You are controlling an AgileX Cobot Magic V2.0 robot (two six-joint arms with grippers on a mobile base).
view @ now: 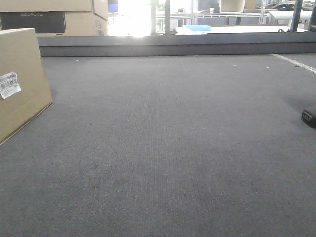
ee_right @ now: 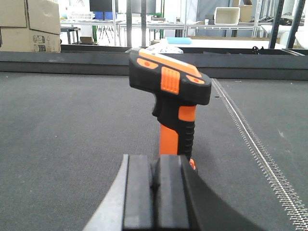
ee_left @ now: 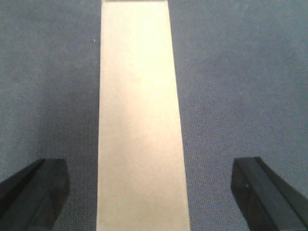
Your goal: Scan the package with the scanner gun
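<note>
My left gripper grabs the package's narrow upper side (ee_left: 139, 120) next, to present the cardboard package's printed label for scanning.
The package (view: 24, 59) is a tan cardboard box standing on edge at the left of the grey mat, with a white printed label (view: 9, 85) on its side. In the left wrist view its narrow upper face (ee_left: 139, 120) runs straight between the fingers of my left gripper (ee_left: 149, 192). That gripper is open, with wide gaps to both black fingertips (ee_left: 36, 190). The scanner gun (ee_right: 171, 86) stands upright on the mat, with an orange handle and a black head with orange patches. It stands just beyond my right gripper (ee_right: 155, 166), whose pads are pressed together with nothing between them.
A raised dark ledge (view: 173, 44) borders the mat's far side, with bigger cardboard boxes (view: 54, 17) behind it at the left. A pale stitched seam (ee_right: 260, 154) runs along the mat to the right of the scanner gun. A small black object (view: 309, 117) pokes in at the right edge.
</note>
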